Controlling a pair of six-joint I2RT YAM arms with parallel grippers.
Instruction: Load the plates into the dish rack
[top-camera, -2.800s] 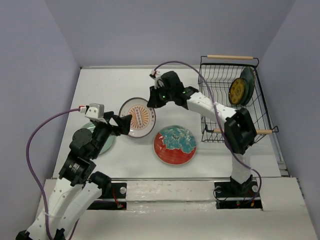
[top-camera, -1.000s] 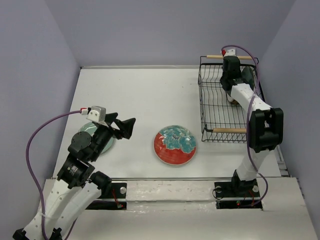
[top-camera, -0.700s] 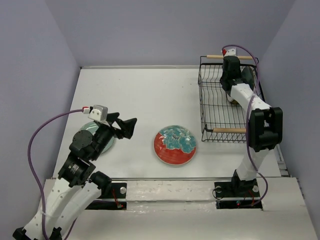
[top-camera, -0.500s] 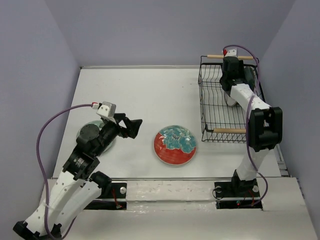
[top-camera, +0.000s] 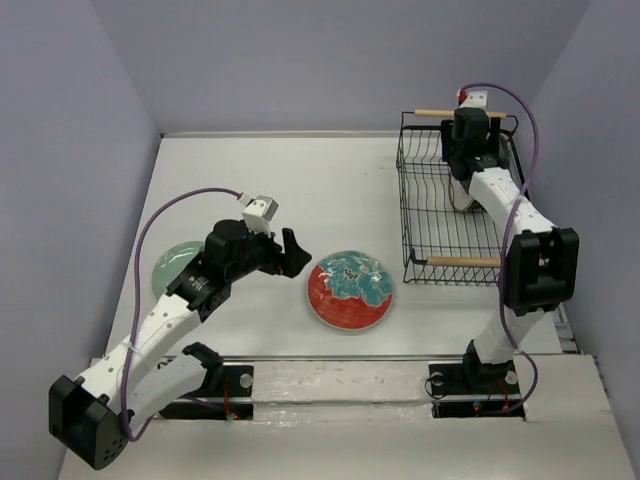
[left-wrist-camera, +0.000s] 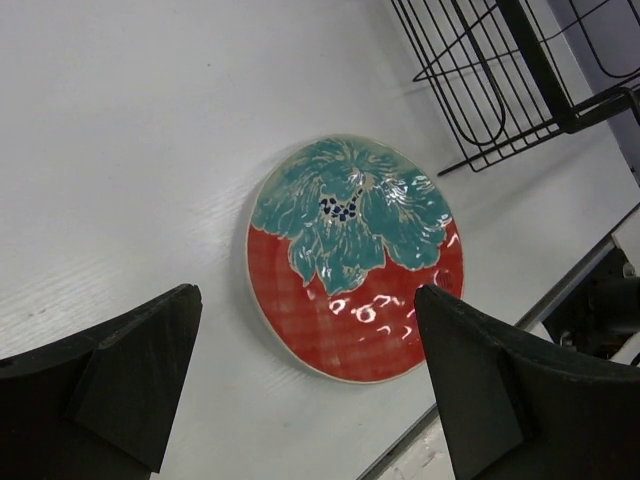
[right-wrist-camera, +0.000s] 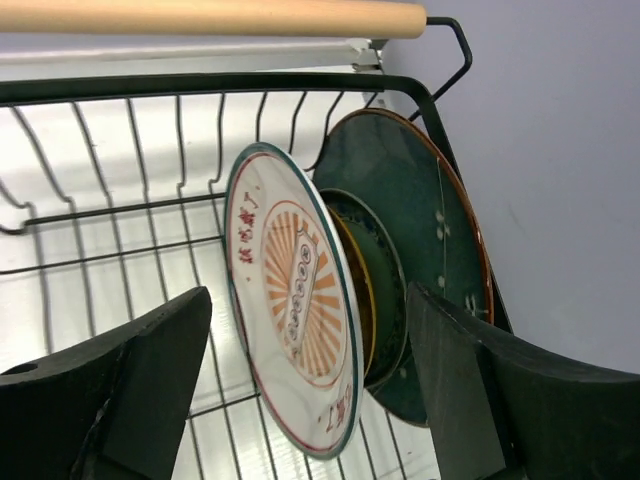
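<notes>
My left gripper grabs the large plate by its red rim (top-camera: 311, 293) next, so the large plate's teal flower (top-camera: 352, 274) stays free for my right gripper to load it.
The large red plate with a teal centre (top-camera: 350, 290) (left-wrist-camera: 355, 258) lies flat on the table. My left gripper (top-camera: 291, 254) (left-wrist-camera: 305, 300) hangs open just left of it, apart from it. A pale mint plate (top-camera: 172, 264) lies at the far left. In the dish rack (top-camera: 405, 200) (right-wrist-camera: 200, 85) the white plate with an orange centre (right-wrist-camera: 295, 290) stands on edge. Behind it stand a small yellow-brown plate (right-wrist-camera: 362, 300) and the dark teal plate (right-wrist-camera: 425, 190). My right gripper (top-camera: 468, 150) (right-wrist-camera: 310, 298) is open astride the white plate, fingers off it.
The rack has a near wooden handle (top-camera: 462, 261) and a far one (top-camera: 440, 113) (right-wrist-camera: 200, 17). It stands at the table's right edge against the purple wall. A raised lip (top-camera: 330, 357) runs along the table's front edge.
The right gripper has opened and let go of the white plate, which now stands in the rack. The left arm has swung right, close to the red plate.
</notes>
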